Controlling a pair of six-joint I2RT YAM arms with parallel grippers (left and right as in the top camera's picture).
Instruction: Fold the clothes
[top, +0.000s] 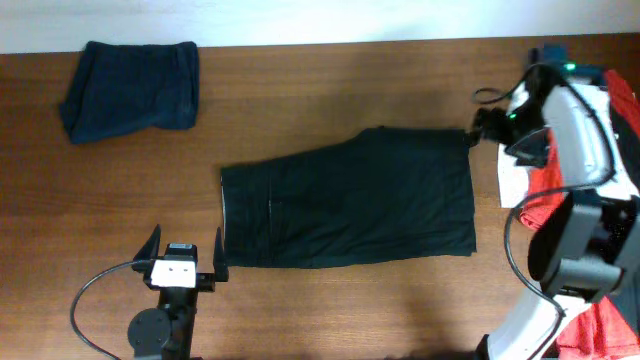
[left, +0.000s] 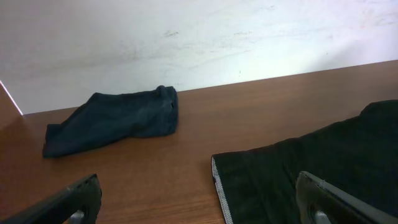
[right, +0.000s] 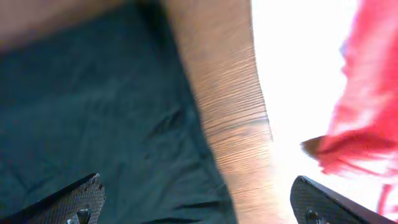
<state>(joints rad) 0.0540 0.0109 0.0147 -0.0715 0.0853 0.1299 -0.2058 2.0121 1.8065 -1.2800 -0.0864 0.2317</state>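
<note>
My left gripper grabs the dark shorts (top: 350, 200) by the waistband next to lift that end of the shorts and fold it over. This leaves the body of the shorts free.
Dark shorts (top: 350, 200) lie folded in half lengthwise on the table's middle; they also show in the left wrist view (left: 317, 168) and the right wrist view (right: 93, 118). A folded dark garment (top: 132, 88) lies at the far left, also seen in the left wrist view (left: 115, 118). My left gripper (top: 187, 258) is open and empty, just in front of the shorts' waistband at the left end; its fingers frame the waistband in the left wrist view (left: 199, 199). My right gripper (top: 482, 128) is open and empty, above the shorts' far right corner, as its wrist view (right: 196, 202) shows.
Red clothes (top: 605, 200) and a white cloth (top: 515, 180) lie piled at the table's right edge, under the right arm. The red cloth (right: 367, 93) also shows in the right wrist view. A pale wall (left: 186, 37) runs behind the table.
</note>
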